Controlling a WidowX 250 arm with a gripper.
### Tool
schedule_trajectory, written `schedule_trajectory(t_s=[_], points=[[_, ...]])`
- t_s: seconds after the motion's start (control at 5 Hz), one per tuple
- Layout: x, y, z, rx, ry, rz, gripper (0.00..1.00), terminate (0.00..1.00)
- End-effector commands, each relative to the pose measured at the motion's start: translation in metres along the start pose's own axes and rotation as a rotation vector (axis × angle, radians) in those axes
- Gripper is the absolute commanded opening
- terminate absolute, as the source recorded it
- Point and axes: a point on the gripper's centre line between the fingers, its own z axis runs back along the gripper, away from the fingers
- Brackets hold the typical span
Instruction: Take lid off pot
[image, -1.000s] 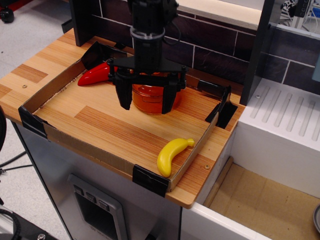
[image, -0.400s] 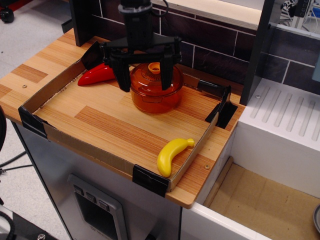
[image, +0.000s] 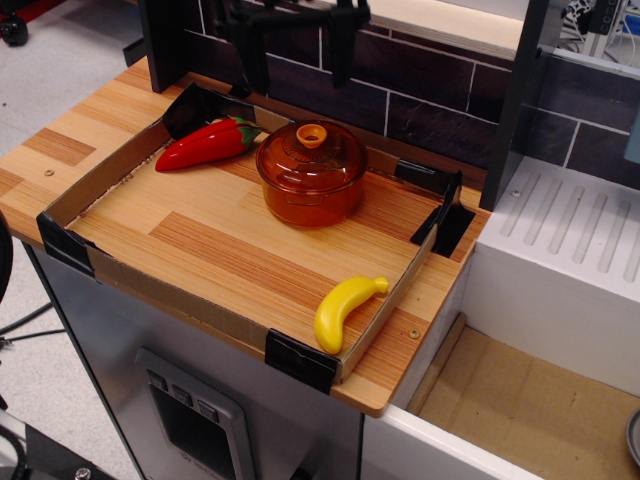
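My gripper should next grip the domed lid's small centre knob to take the lid off the orange pot (image: 312, 198).
The translucent orange pot (image: 312, 198) stands at the back middle of the wooden tray. The orange domed lid (image: 311, 149) sits on it, with its small ring knob (image: 311, 134) at the centre. My gripper (image: 297, 52) hangs high above and behind the pot at the top edge of the view. Its two black fingers (image: 253, 55) are spread wide and hold nothing. The rest of the arm is out of view.
A red pepper (image: 205, 144) lies left of the pot. A yellow banana (image: 343, 310) lies at the tray's front right corner. The tray has low cardboard walls (image: 180, 305) with black corner clips. A dark brick wall stands behind. A white drainer (image: 565, 240) is to the right.
My gripper has risen from around the pot to well above it, still open and empty. The lid has stayed on the pot.
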Motion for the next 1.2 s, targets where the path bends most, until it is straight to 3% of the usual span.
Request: schedule_trajectory(t_s=[0.0,1.0], points=[[0.004,-0.010,0.006,0.031,-0.082,-0.055,1.00,0.00],[0.012,-0.011,-0.025,0.121,-0.069,-0.043,1.00,0.00]])
